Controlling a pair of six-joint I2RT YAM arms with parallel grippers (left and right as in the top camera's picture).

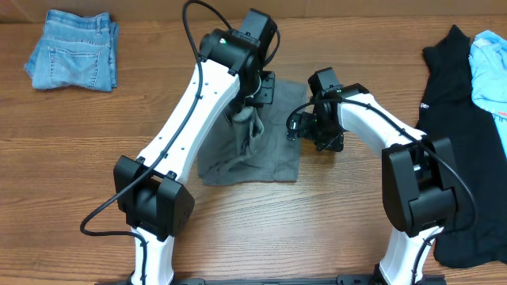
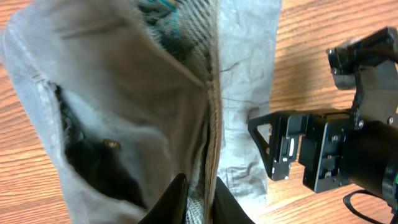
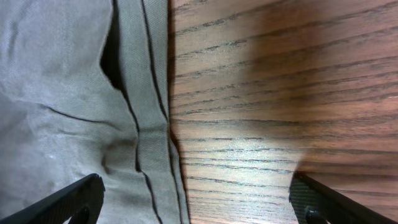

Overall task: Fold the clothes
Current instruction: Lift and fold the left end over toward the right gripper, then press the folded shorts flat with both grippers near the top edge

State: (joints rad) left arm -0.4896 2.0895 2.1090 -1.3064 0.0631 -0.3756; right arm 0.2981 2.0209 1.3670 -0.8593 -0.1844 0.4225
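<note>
Next, my right gripper will close and move over the grey shorts (image 1: pixel 261 154), to help press them flat once my left gripper has folded the left end over.
The grey shorts (image 1: pixel 261 154) lie on the table's middle, partly folded. My left gripper (image 1: pixel 247 107) is shut on an edge of the shorts (image 2: pixel 124 124) and lifts that part up; its fingertips (image 2: pixel 200 202) pinch the fabric seam. My right gripper (image 1: pixel 310 127) is open at the right edge of the shorts. In the right wrist view its fingers (image 3: pixel 199 202) straddle the hem of the shorts (image 3: pixel 74 93) and bare wood, low over the table and holding nothing.
Folded blue jeans (image 1: pixel 75 49) lie at the back left. A black garment (image 1: pixel 463 134) and a light blue one (image 1: pixel 489 67) lie at the right edge. The right arm's gripper body (image 2: pixel 336 152) is close beside the shorts.
</note>
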